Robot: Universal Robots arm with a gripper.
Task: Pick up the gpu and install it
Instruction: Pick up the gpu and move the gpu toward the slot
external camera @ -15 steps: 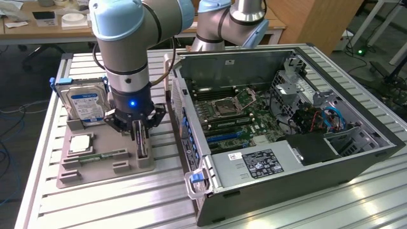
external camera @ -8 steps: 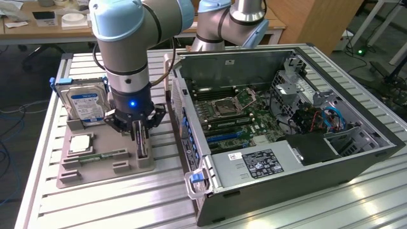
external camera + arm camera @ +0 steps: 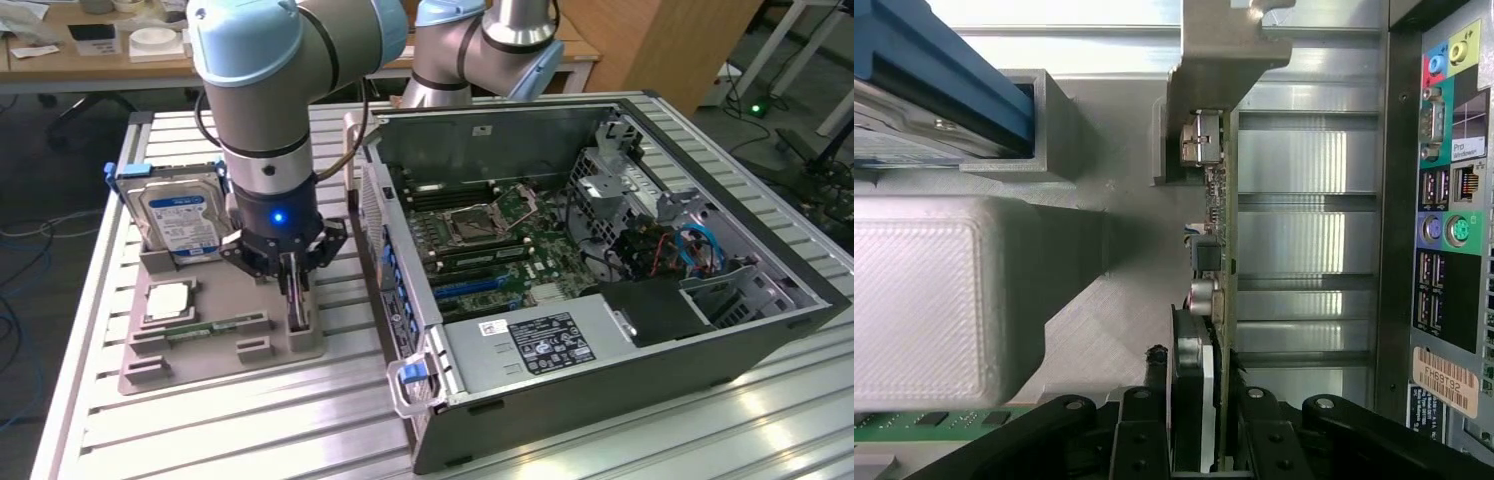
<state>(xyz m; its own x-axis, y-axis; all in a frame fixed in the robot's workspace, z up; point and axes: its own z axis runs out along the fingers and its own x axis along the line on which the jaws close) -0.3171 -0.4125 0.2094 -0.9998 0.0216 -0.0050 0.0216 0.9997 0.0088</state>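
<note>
The tray's slot (image 3: 303, 322) is around the GPU's lower side, so my gripper should grab the GPU by its upper edge (image 3: 290, 264), which stands above.
The gpu (image 3: 298, 312) stands on edge in a slot at the exterior view's right side of the grey holder tray (image 3: 214, 362). My gripper (image 3: 295, 283) has come straight down over it. In the wrist view the gpu (image 3: 1220, 230) shows edge-on as a thin board, with its pale metal bracket (image 3: 1219, 60) at the far end. The gripper (image 3: 1204, 440) has closed on the card's near end. One black finger (image 3: 1144, 430) stands on each side of the card. The open computer case (image 3: 747, 210) with its motherboard (image 3: 494, 240) lies to the exterior view's right of the tray.
A blue-labelled hard drive (image 3: 180, 220) stands upright at the tray's back, and a green memory stick (image 3: 214, 327) and a square chip (image 3: 170, 300) lie in front of it. The case's rear port panel (image 3: 1449, 200) is close beside the card. A second arm's base (image 3: 467, 50) stands behind the case.
</note>
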